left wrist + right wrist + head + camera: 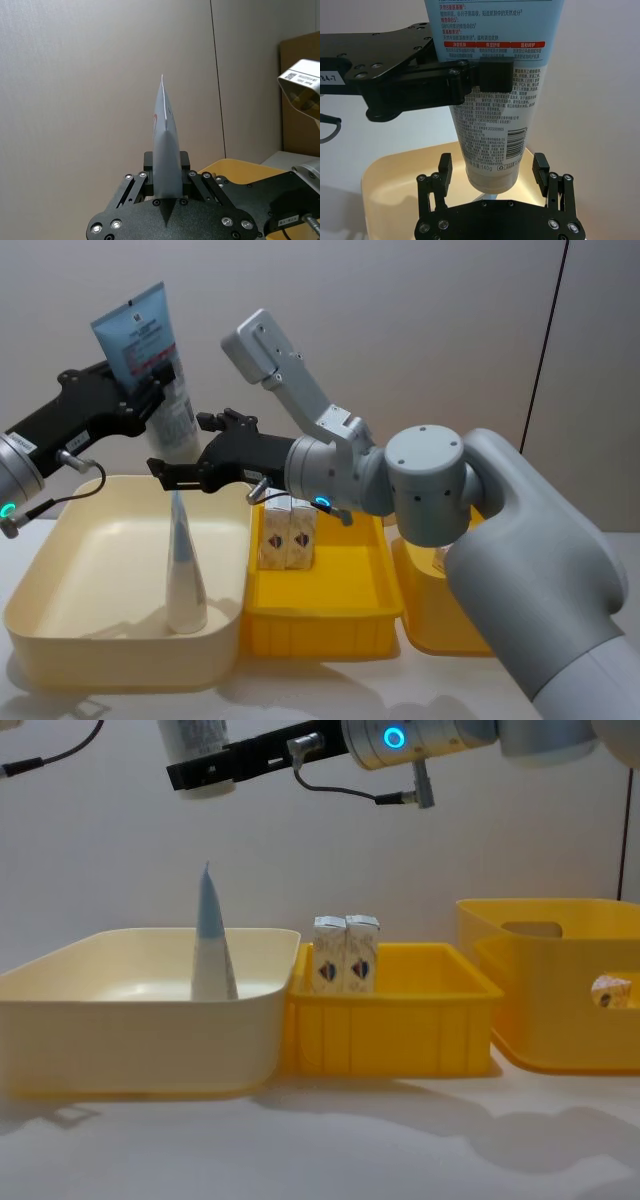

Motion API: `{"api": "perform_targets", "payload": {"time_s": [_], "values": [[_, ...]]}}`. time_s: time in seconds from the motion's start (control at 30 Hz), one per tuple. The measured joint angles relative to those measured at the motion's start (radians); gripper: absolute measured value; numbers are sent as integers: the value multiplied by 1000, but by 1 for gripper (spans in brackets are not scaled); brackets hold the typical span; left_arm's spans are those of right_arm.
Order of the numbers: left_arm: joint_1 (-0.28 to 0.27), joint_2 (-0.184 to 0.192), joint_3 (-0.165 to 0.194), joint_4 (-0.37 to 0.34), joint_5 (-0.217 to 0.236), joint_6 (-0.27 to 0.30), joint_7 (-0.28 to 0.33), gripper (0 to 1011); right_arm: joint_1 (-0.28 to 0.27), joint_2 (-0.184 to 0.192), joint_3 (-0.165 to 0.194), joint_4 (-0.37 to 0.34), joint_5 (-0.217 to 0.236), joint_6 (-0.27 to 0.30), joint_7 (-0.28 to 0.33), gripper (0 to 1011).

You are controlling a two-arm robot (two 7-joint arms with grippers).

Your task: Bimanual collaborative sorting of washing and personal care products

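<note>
The held tube should go into the tall yellow bin [438, 612], so the robot's right gripper should next grab it by its lower cap end [178, 452].
My left gripper [148, 380] is shut on a light-blue-and-white tube [150, 350] and holds it high above the cream bin [60, 560], crimped end up. In the right wrist view its black fingers [492, 75] clamp the tube [492, 115] mid-body. My right gripper [492, 170] reaches across from the right and stands open, one finger on each side of the tube's cap end, apart from it. A second tube [185, 575] stands upright inside the cream bin. Two small white cartons [287, 535] stand side by side in the yellow tray [340, 625].
The cream bin [140, 1020], the yellow tray [390, 1020] and a taller yellow bin [560, 1020] stand in a row on the white table. Something white [610, 990] shows through the tall bin's handle hole. A plain wall stands behind.
</note>
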Motion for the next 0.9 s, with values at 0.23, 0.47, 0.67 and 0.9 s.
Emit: {"api": "perform_targets", "payload": {"time_s": [0.23, 0.47, 0.67, 0.9], "values": [[2, 5, 3, -8, -2, 2, -4, 277, 17, -14, -4, 32, 4, -5, -10, 1001], [3, 9, 6, -13, -5, 3, -7, 278, 38, -28, -10, 68, 3, -9, -27, 1001], [2, 11, 8, -13, -7, 4, -8, 277, 53, -35, -15, 90, 4, -11, -31, 1001], [-2, 10, 9, -6, -5, 3, -8, 278, 61, -39, -22, 97, 12, -10, -20, 1001]]}}
